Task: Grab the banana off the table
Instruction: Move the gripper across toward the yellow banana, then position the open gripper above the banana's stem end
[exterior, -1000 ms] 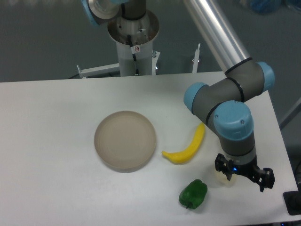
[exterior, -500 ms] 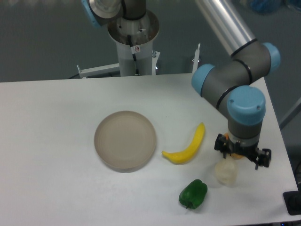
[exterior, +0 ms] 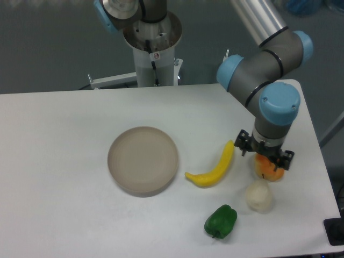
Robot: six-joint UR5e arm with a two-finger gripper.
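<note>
I will next grab the yellow banana by its end (exterior: pixel 229 151) beside the orange fruit to pick it up from the table.
The yellow curved banana (exterior: pixel 215 167) lies flat on the white table (exterior: pixel 64 134), just right of the round plate, with its upper tip pointing toward the arm. My gripper (exterior: pixel 264 152) hangs a short way right of the banana's upper tip, directly over an orange lumpy fruit. Its black fingers (exterior: pixel 240 143) stand spread apart and open, with nothing held between them. The blue wrist joint hides the gripper's upper part.
A round beige plate (exterior: pixel 143 159) sits left of the banana. The orange fruit (exterior: pixel 269 169) lies partly under the gripper, with a pale whitish lumpy item (exterior: pixel 259 196) just in front of it. A green pepper (exterior: pixel 221 221) rests near the front edge. The arm's base stands at the back.
The gripper has travelled from the front right of the table back and slightly left toward the banana's tip, uncovering the pale item and coming over the orange fruit. The banana has not moved.
</note>
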